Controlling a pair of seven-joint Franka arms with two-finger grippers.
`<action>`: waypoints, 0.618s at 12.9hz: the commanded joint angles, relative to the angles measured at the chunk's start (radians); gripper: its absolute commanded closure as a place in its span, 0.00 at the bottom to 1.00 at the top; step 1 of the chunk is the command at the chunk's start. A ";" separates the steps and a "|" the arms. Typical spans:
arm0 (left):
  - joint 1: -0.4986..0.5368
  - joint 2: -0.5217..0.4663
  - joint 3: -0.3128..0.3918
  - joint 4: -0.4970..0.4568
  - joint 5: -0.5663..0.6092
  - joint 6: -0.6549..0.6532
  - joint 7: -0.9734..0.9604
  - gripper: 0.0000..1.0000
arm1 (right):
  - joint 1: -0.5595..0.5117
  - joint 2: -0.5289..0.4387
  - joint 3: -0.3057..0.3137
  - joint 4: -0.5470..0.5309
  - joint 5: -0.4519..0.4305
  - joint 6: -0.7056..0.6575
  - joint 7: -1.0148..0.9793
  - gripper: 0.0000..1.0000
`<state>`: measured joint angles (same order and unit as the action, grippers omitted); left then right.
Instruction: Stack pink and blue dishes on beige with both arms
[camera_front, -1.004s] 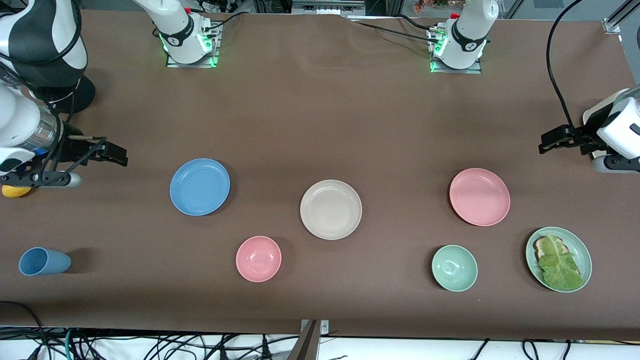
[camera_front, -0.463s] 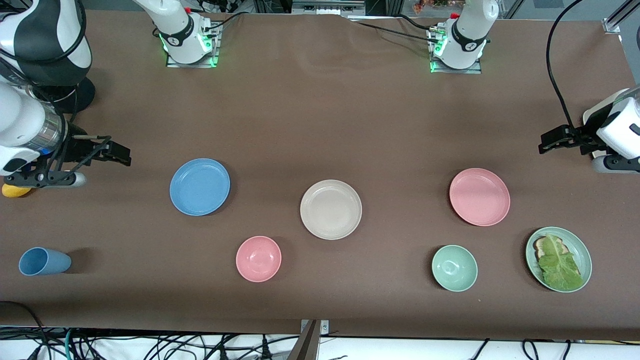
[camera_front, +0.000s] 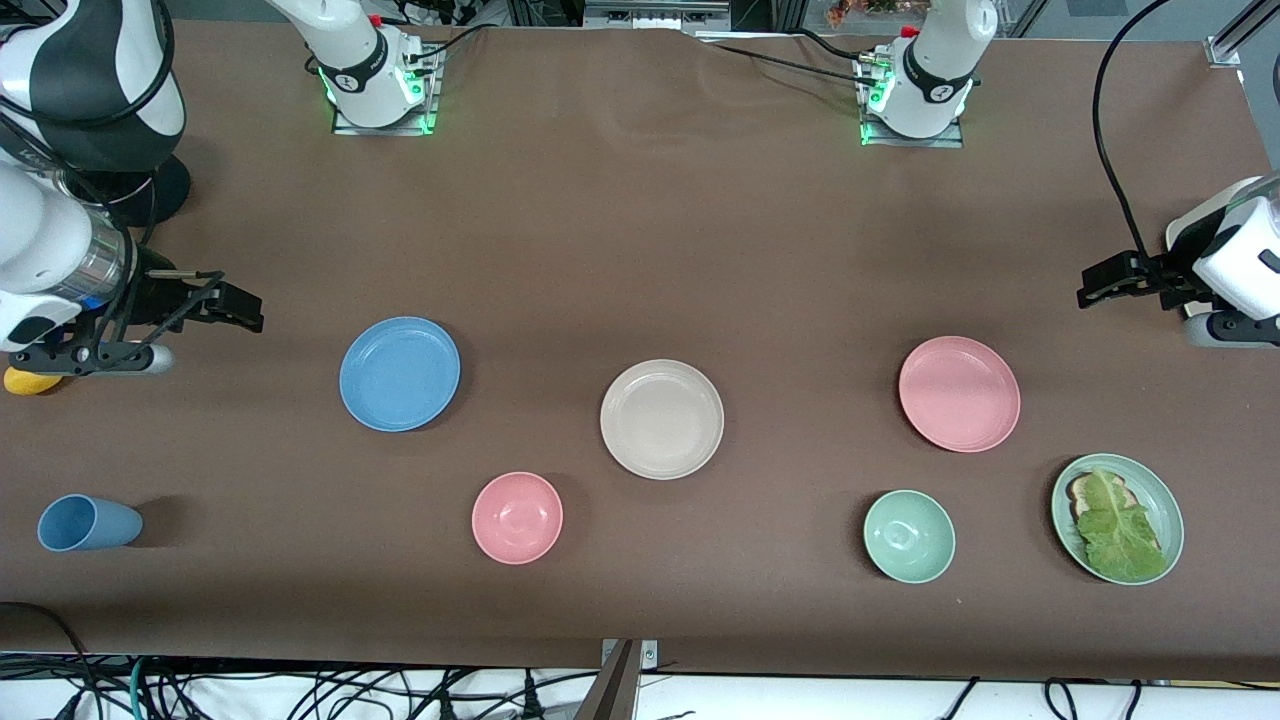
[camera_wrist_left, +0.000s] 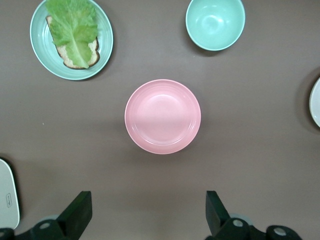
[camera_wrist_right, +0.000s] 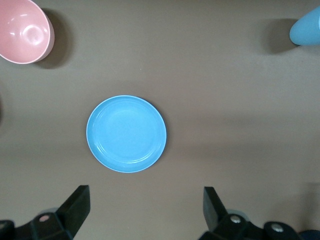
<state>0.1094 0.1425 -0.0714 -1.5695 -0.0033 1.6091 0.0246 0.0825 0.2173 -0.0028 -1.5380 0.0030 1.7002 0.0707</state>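
My left gripper will stack the salmon-pink plate on the cream-beige plate (camera_front: 661, 418), so next it will grab the salmon-pink plate by its rim (camera_front: 1003, 354).
The cream-beige plate (camera_front: 661, 418) lies at the table's middle. Toward the right arm's end lies the sky-blue plate (camera_front: 399, 373) (camera_wrist_right: 126, 133); toward the left arm's end lies the salmon-pink plate (camera_front: 958, 393) (camera_wrist_left: 162, 116). All three lie flat and apart from each other. My right gripper (camera_front: 235, 308) (camera_wrist_right: 145, 207) hangs open and empty above bare table at the right arm's end, beside the blue plate. My left gripper (camera_front: 1095, 283) (camera_wrist_left: 148, 210) hangs open and empty above bare table at the left arm's end, near the pink plate.
A small pink bowl (camera_front: 517, 517) and a pale green bowl (camera_front: 908, 536) sit nearer the front camera than the plates. A green plate with lettuce on bread (camera_front: 1117, 518) lies by the pink plate. A blue cup (camera_front: 86, 523) lies on its side; a yellow object (camera_front: 30, 381) shows under the right arm.
The right gripper has drifted slightly toward the blue plate. The left arm and all the dishes have stayed where they were.
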 joint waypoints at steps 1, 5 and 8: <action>0.012 0.046 -0.001 -0.003 0.016 0.000 -0.006 0.00 | 0.002 -0.003 0.003 0.006 -0.012 0.001 -0.008 0.00; 0.051 0.170 0.002 -0.001 0.022 0.000 0.008 0.00 | 0.003 -0.003 0.004 0.007 -0.020 -0.001 0.003 0.00; 0.084 0.271 0.001 -0.013 0.022 0.098 0.012 0.00 | -0.007 -0.001 0.004 0.007 -0.035 0.001 -0.005 0.00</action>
<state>0.1744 0.3616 -0.0632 -1.5828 -0.0023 1.6534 0.0252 0.0825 0.2173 -0.0015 -1.5379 -0.0084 1.7014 0.0705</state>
